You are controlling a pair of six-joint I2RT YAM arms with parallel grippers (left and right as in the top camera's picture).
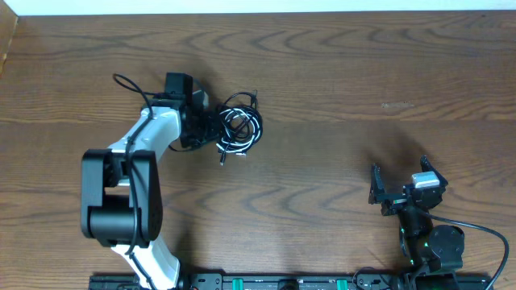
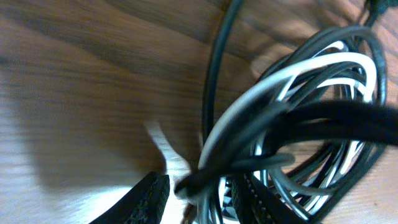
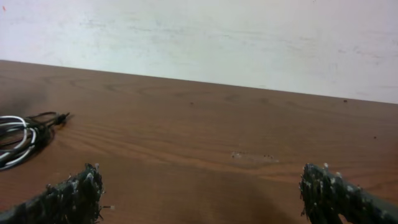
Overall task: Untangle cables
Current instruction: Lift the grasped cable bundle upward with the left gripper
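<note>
I need to untangle the cables, so I will next use my left gripper to grab the bunched pieces of cable at the coil's near edge and leave the other loops free.
The cables (image 1: 242, 129) lie as one tangled coil on the wooden table (image 1: 339, 97), left of centre. A thin black cord (image 2: 217, 74) and a white cord (image 2: 298, 68) loop through each other. My left gripper (image 1: 214, 131) is at the coil's left edge. In the left wrist view its fingers (image 2: 149, 199) stand apart around a few strands and a plug end (image 2: 194, 185), with a gap showing beside them. My right gripper (image 1: 400, 172) rests far off at the lower right, wide open and holding nothing (image 3: 202, 186). From there the coil (image 3: 18, 140) shows at the far left.
The left arm's own black cable loops out beside it. A thick black wire (image 1: 484, 229) runs from the right arm's base. The pale wall (image 3: 199, 37) rises beyond the table's far edge.
</note>
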